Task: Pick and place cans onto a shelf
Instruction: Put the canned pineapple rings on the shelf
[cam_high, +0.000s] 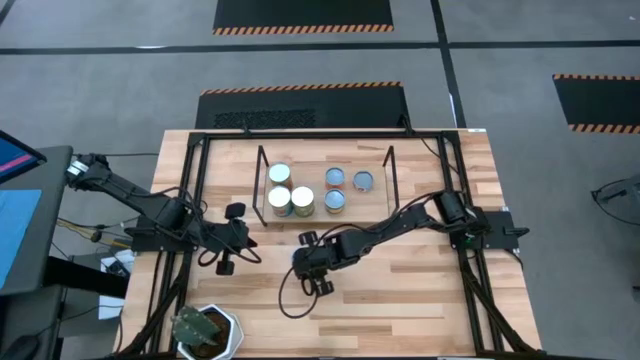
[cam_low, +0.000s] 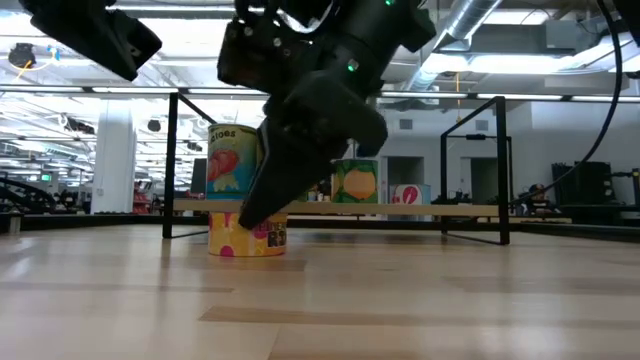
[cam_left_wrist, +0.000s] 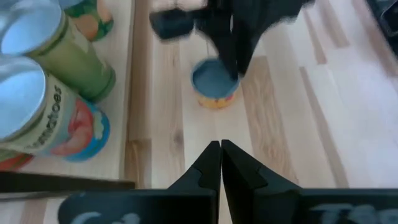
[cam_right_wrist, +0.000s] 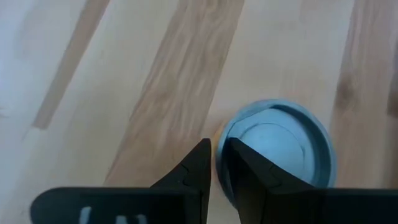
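Observation:
The pale-blue-topped can needs to go on the shelf (cam_high: 365, 205) with the others. I should grab the can by its rim with my right gripper next.
Several cans (cam_high: 302, 200) stand upright on the light-wood shelf (cam_high: 365, 205); they also show in the low view (cam_low: 232, 160) and the left wrist view (cam_left_wrist: 62, 118). One can with a pale-blue top and yellow side (cam_low: 250, 240) stands on the table in front of the shelf; my right arm hides it in the high view. My right gripper (cam_high: 312, 262) is part open and points down at this can's rim (cam_right_wrist: 280, 146). My left gripper (cam_high: 250, 242) is shut and empty, slanting down over the table, left of that can (cam_left_wrist: 214, 84). My right gripper's part-open fingers (cam_right_wrist: 249, 171) come from above, slanting down, to the edge of the can's pale-blue top (cam_right_wrist: 233, 134). The can stands upright on the table. I cannot tell whether the fingers touch it.
A white hexagonal pot with a green plant (cam_high: 207, 330) stands at the table's near left corner. The shelf's black wire frames (cam_high: 262, 185) rise at its two short ends. Bare wood lies near and right of my right gripper (cam_high: 400, 300).

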